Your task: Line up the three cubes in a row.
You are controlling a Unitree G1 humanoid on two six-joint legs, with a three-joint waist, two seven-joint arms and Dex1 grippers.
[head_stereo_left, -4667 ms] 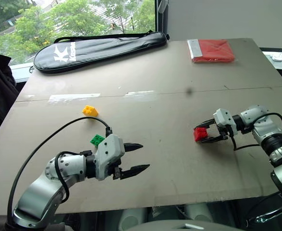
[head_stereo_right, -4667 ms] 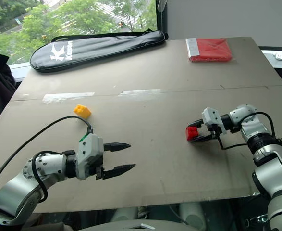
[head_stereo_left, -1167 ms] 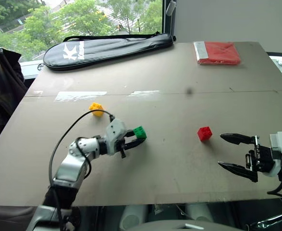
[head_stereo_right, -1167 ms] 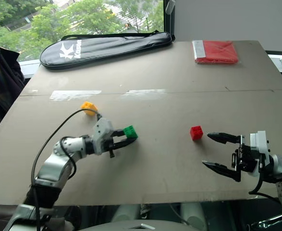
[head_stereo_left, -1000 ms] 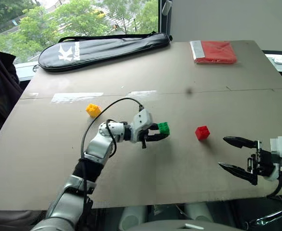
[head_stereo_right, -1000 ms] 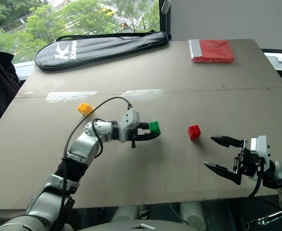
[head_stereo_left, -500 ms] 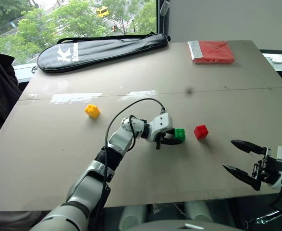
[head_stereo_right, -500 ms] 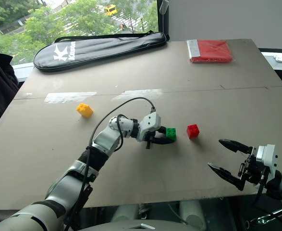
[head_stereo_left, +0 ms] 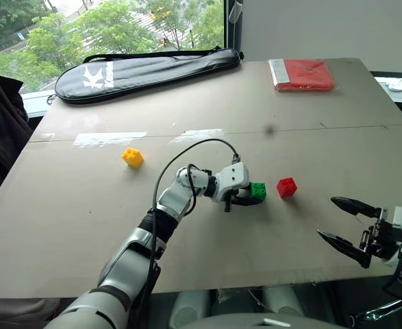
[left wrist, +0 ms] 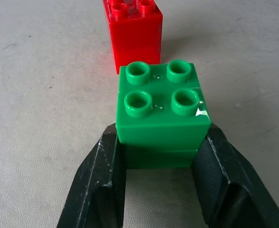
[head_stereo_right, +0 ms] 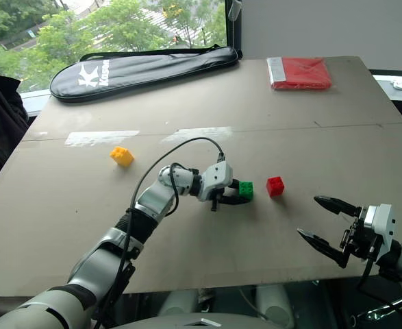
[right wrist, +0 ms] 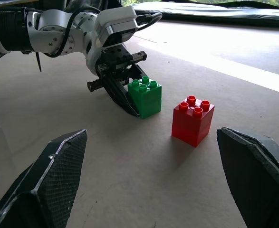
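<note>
The green cube's lower edge (left wrist: 159, 166) rests on the tabletop beside the red cube (left wrist: 132, 31), so the green cube would stand there and my left gripper needs to open.
My left gripper (head_stereo_left: 250, 197) is shut on the green cube (head_stereo_left: 258, 190), which sits low at the table (head_stereo_left: 207, 103), just left of the red cube (head_stereo_left: 286, 186) with a small gap between them. The left wrist view has the green cube (left wrist: 160, 111) clamped between both black fingers, with the red cube (left wrist: 132, 31) right behind it. The yellow cube (head_stereo_left: 133, 157) lies apart at the left. Near the table's front right corner my right gripper (head_stereo_left: 348, 226) hangs open and empty. In the right wrist view the green cube (right wrist: 145, 97) and red cube (right wrist: 193, 119) stand side by side.
A long black racket bag (head_stereo_left: 146, 67) lies along the far left edge. A flat red folded packet (head_stereo_left: 302, 73) rests at the far right. Pale tape strips (head_stereo_left: 109, 138) mark the table seam.
My left arm carried the green cube rightward across the table to a spot beside the red cube. The right gripper, open and empty, moved a little farther from the red cube, toward the front right corner.
</note>
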